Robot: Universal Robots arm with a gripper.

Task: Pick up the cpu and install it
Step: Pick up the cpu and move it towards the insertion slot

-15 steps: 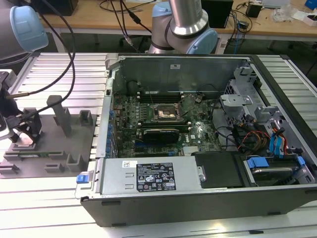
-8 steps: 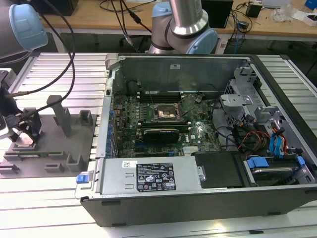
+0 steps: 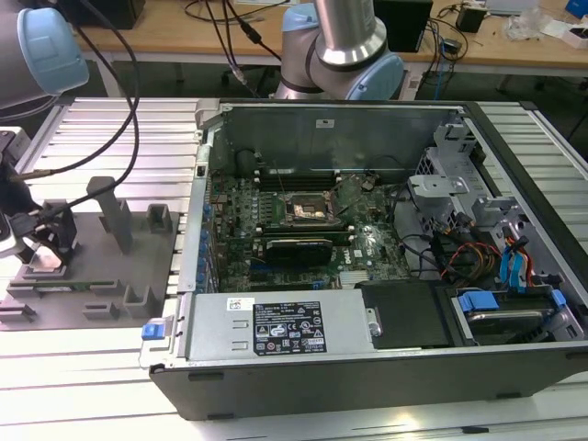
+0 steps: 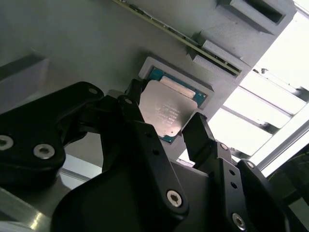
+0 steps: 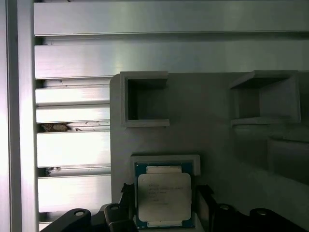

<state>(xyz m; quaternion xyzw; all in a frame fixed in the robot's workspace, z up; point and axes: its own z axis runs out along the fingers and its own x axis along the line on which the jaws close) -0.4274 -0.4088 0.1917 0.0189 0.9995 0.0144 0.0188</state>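
Note:
My gripper grips the cpu (image 4: 166, 110) by its two exposed side edges next, where the fingers fit, since the pocket's raised sides wrap the cpu's ends.
The cpu (image 4: 166, 110) (image 5: 164, 195), a flat square chip with a shiny silver top, lies in its shallow square pocket on the grey holder block (image 3: 138, 262). My gripper (image 4: 164, 112) (image 5: 164, 193) (image 3: 41, 241) is low over that pocket at the exterior view's far left. It is open, with one black finger (image 4: 130, 99) on each side of the chip and a thin gap showing at both edges. The dark motherboard socket (image 3: 308, 209) sits inside the open computer case (image 3: 367, 367), with its metal frame raised.
A long thin green memory stick (image 3: 69, 287) (image 4: 169, 30) lies in a slot of the holder block beside the cpu pocket. Upright grey posts (image 3: 115, 213) rise from the block. The ribbed aluminium table (image 3: 101, 129) (image 5: 72, 145) surrounds it. Cables (image 3: 119, 119) hang near the arm.

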